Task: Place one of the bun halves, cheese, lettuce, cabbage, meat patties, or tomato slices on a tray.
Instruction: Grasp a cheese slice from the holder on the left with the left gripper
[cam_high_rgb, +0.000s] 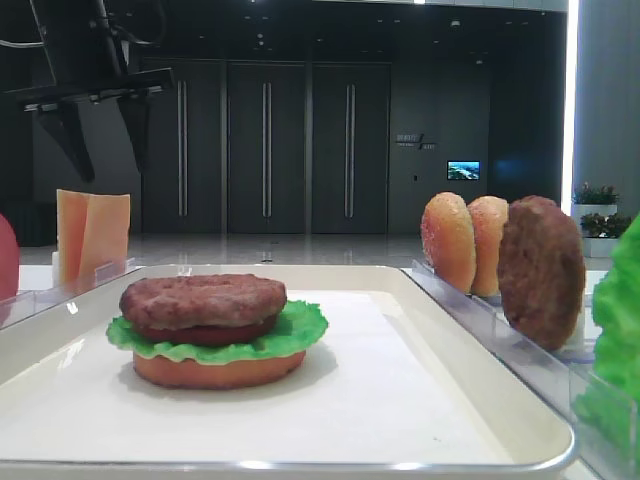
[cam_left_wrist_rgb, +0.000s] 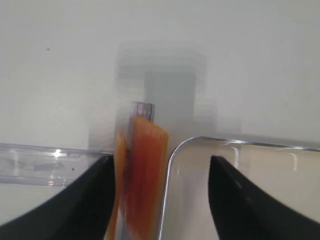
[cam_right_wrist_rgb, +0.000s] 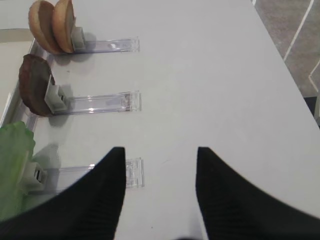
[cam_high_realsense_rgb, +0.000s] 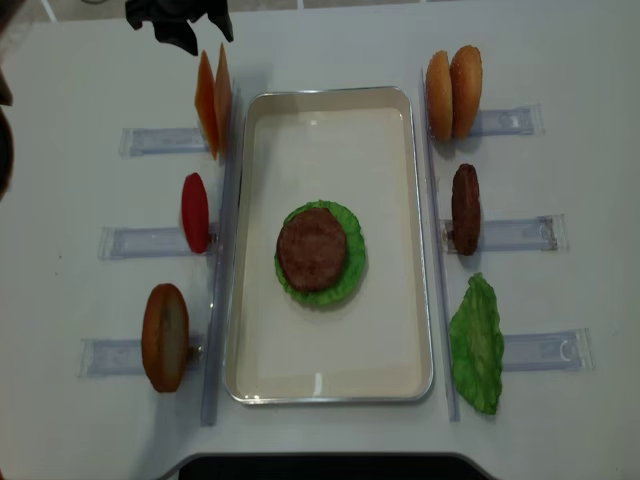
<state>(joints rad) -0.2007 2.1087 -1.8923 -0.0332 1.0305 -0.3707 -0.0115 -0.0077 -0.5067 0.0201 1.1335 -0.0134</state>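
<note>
The left gripper grabs the cheese slice by its free upper edge (cam_high_realsense_rgb: 222, 88) next, since the clear rack (cam_high_realsense_rgb: 168, 141) takes up the slice's bottom.
The cream tray (cam_high_realsense_rgb: 390, 110) holds a stack: bun half (cam_high_rgb: 215, 370), lettuce (cam_high_rgb: 300, 325) and meat patty (cam_high_rgb: 205, 298) on top. Two orange cheese slices (cam_high_realsense_rgb: 213, 100) stand upright in a clear rack just left of the tray's far corner. My left gripper (cam_high_rgb: 100, 140) hangs open above them. In the left wrist view the cheese (cam_left_wrist_rgb: 145, 175) lies between the fingers, close to the left finger (cam_left_wrist_rgb: 75, 200), untouched. My right gripper (cam_right_wrist_rgb: 161, 150) is open over bare table near the lettuce rack.
Left racks hold a tomato slice (cam_high_realsense_rgb: 195, 212) and a bun half (cam_high_realsense_rgb: 165, 337). Right racks hold two bun halves (cam_high_realsense_rgb: 453, 92), a meat patty (cam_high_realsense_rgb: 465, 208) and a lettuce leaf (cam_high_realsense_rgb: 478, 343). Clear rack strips (cam_right_wrist_rgb: 100, 102) run along both tray sides.
</note>
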